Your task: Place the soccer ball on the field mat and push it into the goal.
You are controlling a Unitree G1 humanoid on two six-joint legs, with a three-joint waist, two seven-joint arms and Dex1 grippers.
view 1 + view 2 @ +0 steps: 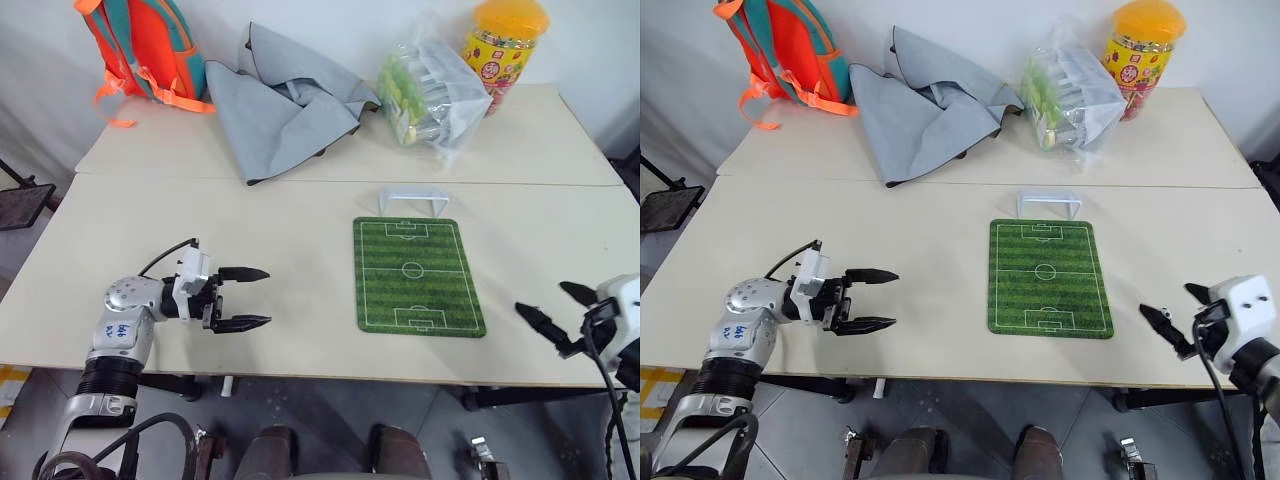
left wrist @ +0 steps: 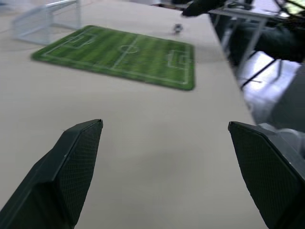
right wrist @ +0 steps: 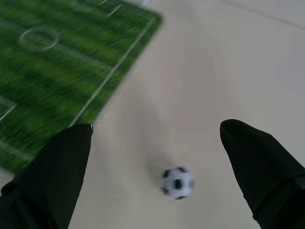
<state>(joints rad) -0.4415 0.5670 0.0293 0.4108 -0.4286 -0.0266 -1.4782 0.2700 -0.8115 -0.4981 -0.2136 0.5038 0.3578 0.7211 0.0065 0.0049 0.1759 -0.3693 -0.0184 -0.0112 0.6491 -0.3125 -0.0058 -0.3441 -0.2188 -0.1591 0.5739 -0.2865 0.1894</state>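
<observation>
My right gripper needs to go lower before it closes on the ball, because my fingers are high above the small soccer ball (image 3: pixel 177 182) in the right wrist view.
The green field mat (image 1: pixel 415 275) with white pitch lines lies flat on the table, right of centre. The white goal (image 1: pixel 415 198) stands just beyond its far short edge. The tiny soccer ball (image 3: pixel 177 182) rests on the bare table right of the mat's near corner, and it also appears as a speck (image 2: pixel 177 28) in the left wrist view. My right gripper (image 1: pixel 543 298) hovers open above the soccer ball, fingers straddling it without touching. My left gripper (image 1: pixel 268 296) is open and empty over the table left of the mat, pointing toward it.
At the back of the table lie an orange backpack (image 1: pixel 145 50), a crumpled grey cloth (image 1: pixel 280 100), a clear plastic bag of items (image 1: pixel 430 90) and a yellow jar (image 1: pixel 505 45). The table's front edge (image 1: pixel 300 375) runs close to both grippers.
</observation>
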